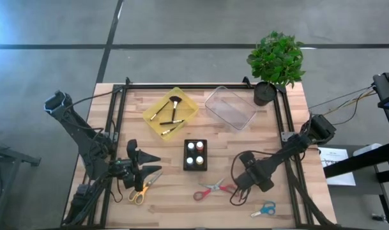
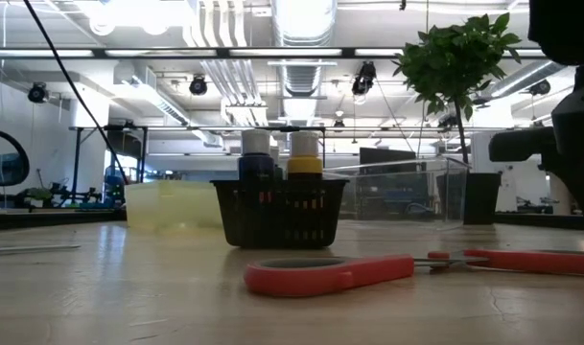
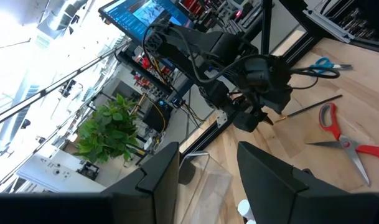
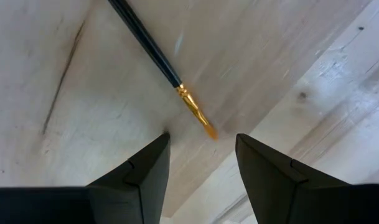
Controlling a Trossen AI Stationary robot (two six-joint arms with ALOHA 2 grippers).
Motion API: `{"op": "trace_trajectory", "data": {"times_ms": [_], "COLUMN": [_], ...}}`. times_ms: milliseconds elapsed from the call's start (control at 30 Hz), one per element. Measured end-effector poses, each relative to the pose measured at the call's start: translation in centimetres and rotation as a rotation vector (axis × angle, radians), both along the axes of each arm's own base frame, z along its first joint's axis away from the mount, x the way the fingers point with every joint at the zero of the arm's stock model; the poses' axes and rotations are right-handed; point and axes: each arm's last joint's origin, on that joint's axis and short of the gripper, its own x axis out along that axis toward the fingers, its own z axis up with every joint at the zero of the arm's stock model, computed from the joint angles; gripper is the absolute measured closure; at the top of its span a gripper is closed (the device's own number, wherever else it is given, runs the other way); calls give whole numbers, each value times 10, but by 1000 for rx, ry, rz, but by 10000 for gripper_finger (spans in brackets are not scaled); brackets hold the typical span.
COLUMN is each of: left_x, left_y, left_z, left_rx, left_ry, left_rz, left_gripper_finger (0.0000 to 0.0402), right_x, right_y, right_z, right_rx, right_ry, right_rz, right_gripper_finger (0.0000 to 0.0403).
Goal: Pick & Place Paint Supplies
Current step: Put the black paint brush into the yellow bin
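Both fingers reach down to the wood on either side of the brush's bristle end point(image 4: 210, 131), so it is time for my right gripper to close on the brush.
A thin dark-handled brush point(image 4: 153, 51) with a gold ferrule lies flat on the wood. My right gripper point(image 4: 201, 155) is open just above its bristle end, pointing down, near the table's front right point(image 1: 240, 185). The brush also shows in the left wrist view point(image 3: 307, 107). My left gripper point(image 1: 154, 163) is open and empty at the front left, above yellow-handled scissors point(image 1: 143, 188). Red-handled scissors point(image 1: 213, 190) and blue-handled scissors point(image 1: 263, 209) lie flat near the front edge. Several paint bottles stand in a black basket point(image 1: 195, 155). Other brushes lie in a yellow bin point(image 1: 170, 113).
A clear plastic container point(image 1: 230, 107) stands at the back, right of the yellow bin. A potted plant point(image 1: 275, 61) stands at the back right corner. A black rail frame point(image 1: 117, 108) runs round the table. Bare wood lies between the basket and my right gripper.
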Motion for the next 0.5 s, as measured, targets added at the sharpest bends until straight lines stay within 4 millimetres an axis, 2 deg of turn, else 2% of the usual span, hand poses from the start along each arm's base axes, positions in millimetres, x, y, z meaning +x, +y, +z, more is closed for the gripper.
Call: {"op": "trace_trajectory", "data": {"times_ms": [133,233,500], "left_x": [0,0,1], "left_y": [0,0,0], "left_z": [0,0,0], "left_rx": [-1,-2,-4], "left_ry": [1,2,1], "left_rz": [-13,-15,-17], "left_gripper_finger": [231,231,231], "right_x": [-1,0,0], "right_y": [-1,0,1], "right_z": [-1,-1,-2], "right_rx": [-1,7,41], "right_ry": [1,-6,6], "right_rz": [0,5,58], "right_gripper_finger": [222,239,356]}}
